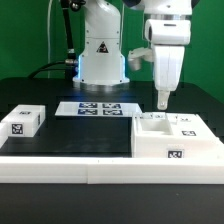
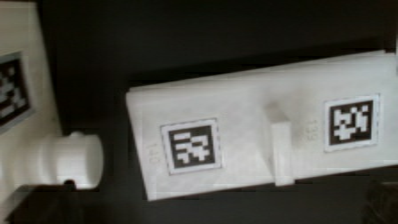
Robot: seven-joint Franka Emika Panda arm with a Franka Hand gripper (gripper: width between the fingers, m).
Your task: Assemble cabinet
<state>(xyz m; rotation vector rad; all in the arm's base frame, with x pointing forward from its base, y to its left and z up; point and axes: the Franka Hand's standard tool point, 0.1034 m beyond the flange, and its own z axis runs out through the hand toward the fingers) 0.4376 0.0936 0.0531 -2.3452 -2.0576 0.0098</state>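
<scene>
My fingers are still short of the raised ridge [image 2: 281,145] between the tags and closing now would miss it, so the gripper should first lower about 4 cm and move about 3 cm across toward the ridge, then close on it.
The cabinet [image 1: 176,140] is a large white hollow box on the black table at the exterior view's right, with small tagged panels on top and a tag on its front. My gripper [image 1: 162,102] hangs point-down just above the box's rear left corner, not touching it; the fingers are open and empty. The wrist view shows a white tagged part of the cabinet [image 2: 249,125] with two tags and a raised ridge [image 2: 281,145] between them. A round white peg [image 2: 68,158] sits beside it. My fingers are not distinguishable there.
A small white tagged block [image 1: 22,121] lies at the exterior view's left. The marker board [image 1: 97,108] lies in front of the robot base [image 1: 101,60]. A white border wall [image 1: 70,165] runs along the table's front.
</scene>
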